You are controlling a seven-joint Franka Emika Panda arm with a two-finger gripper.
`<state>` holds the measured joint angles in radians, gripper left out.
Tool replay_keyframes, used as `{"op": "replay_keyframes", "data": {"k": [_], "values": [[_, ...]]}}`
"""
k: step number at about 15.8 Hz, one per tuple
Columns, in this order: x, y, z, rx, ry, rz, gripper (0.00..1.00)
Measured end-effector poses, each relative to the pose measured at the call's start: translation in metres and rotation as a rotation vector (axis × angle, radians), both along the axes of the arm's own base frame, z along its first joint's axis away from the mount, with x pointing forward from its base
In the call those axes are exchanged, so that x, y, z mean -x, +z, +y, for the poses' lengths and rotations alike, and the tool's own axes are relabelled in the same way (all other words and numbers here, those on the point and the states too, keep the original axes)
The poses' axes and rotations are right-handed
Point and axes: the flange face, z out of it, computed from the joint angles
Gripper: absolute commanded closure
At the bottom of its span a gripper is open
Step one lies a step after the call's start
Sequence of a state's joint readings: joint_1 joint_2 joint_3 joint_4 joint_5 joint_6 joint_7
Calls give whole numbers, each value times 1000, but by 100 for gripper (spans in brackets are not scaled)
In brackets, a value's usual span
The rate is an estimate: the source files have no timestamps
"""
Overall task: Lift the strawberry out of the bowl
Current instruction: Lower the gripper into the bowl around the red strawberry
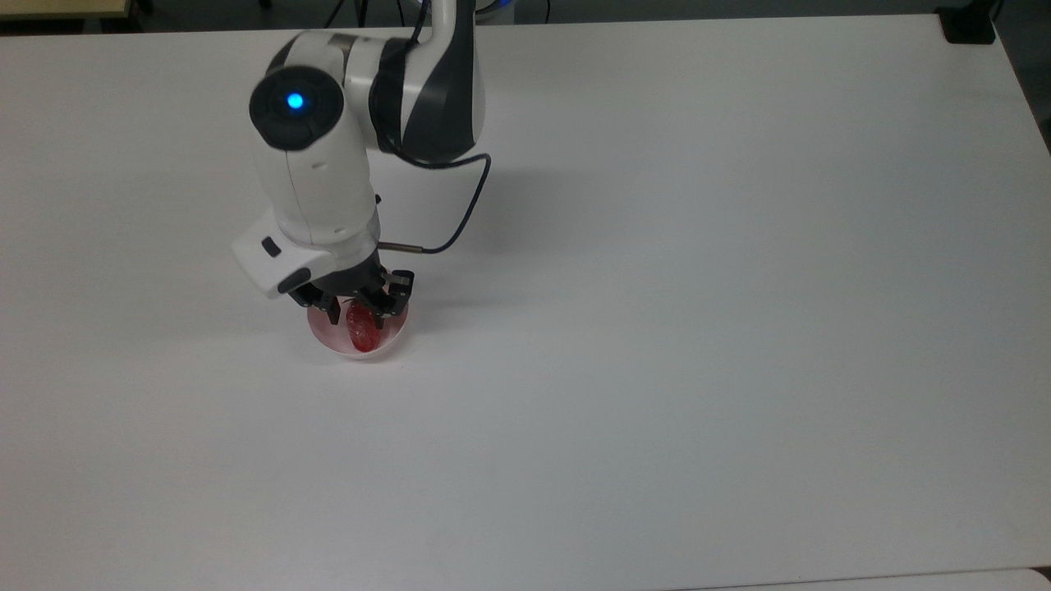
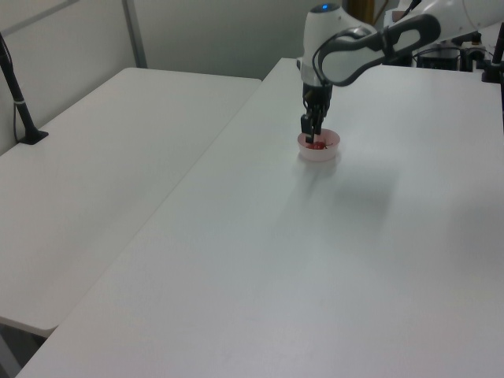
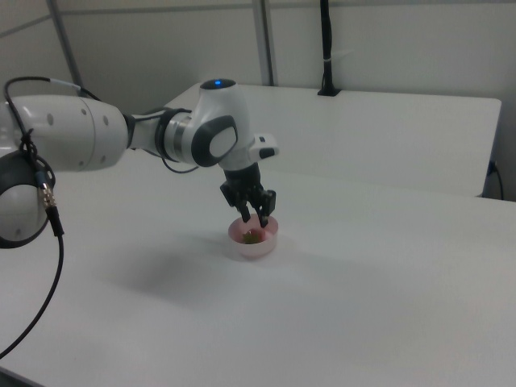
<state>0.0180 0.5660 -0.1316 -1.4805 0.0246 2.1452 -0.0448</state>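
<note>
I should grab the red strawberry by its stem end [image 2: 325, 145] with my gripper next. Then I can lift it from the pale pink bowl [image 2: 331, 150].
The pale pink bowl [image 1: 383, 343] [image 2: 331, 150] [image 3: 270, 242] stands on the white table. The red strawberry [image 1: 361, 330] [image 2: 317, 145] [image 3: 252, 235] lies inside it, its green cap showing in the right view. My gripper [image 1: 359, 312] [image 2: 311, 130] [image 3: 255, 218] hangs straight down just above the bowl. Its black fingers [image 3: 244, 214] stand apart on either side of the strawberry's upper end, and in the right view the tips are above the fruit. The gripper is closed part-way with nothing in it.
The white table [image 1: 698, 328] stretches wide to the top view's right and bottom. A second white table [image 2: 102, 165] lies beyond a seam at the left view's left. A black cable [image 1: 460, 222] loops off the wrist.
</note>
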Motion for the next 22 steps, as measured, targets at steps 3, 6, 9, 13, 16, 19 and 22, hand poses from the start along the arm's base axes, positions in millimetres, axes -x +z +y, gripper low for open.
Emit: {"op": "replay_keyframes", "data": {"k": [3,6,9,13,16,19,22], "values": [[4,33,1,-11,4,-32,48],[7,38,1,-12,22,-25,48],[10,19,1,-11,57,12,47],[13,-6,0,-9,107,55,35],[13,-24,0,-10,120,82,30],[13,-28,0,-9,134,88,30],[13,-35,0,-9,138,98,35]]}}
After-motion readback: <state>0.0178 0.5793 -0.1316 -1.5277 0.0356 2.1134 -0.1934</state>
